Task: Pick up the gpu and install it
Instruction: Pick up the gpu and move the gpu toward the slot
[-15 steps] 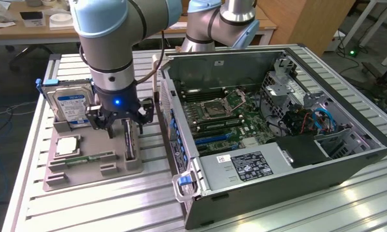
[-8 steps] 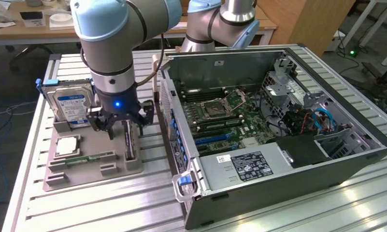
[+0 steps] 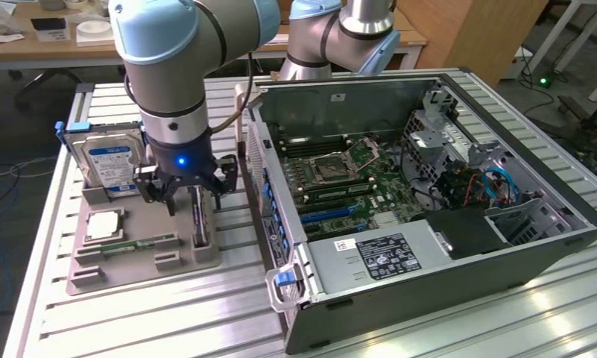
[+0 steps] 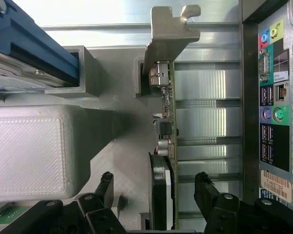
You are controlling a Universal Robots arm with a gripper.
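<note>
It is now time for my gripper to close. Closing now would catch the GPU (image 4: 168,126). My black fingers reach down beside both sides of its black cooler (image 4: 158,195).
The gpu (image 3: 200,221) stands on its long edge in a slot of the grey holder tray (image 3: 179,261), at the exterior view's left of the open computer case (image 3: 428,194). In the wrist view I look down on the gpu's (image 4: 166,122) thin board edge, with its pale metal bracket (image 4: 168,34) at the far end. My gripper (image 3: 191,195) hangs directly over the card. The gripper (image 4: 155,184) is open: one black finger (image 4: 106,183) is on each side of the card, with a gap between each finger and the card.
A silver hard drive (image 3: 109,160) with a blue label stands upright in the same tray, just beside my gripper. A square processor (image 3: 104,224) and a narrow green memory stick (image 3: 134,244) lie nearer the front. The case's motherboard (image 3: 348,179) lies exposed; its rear ports (image 4: 273,97) face the tray.
</note>
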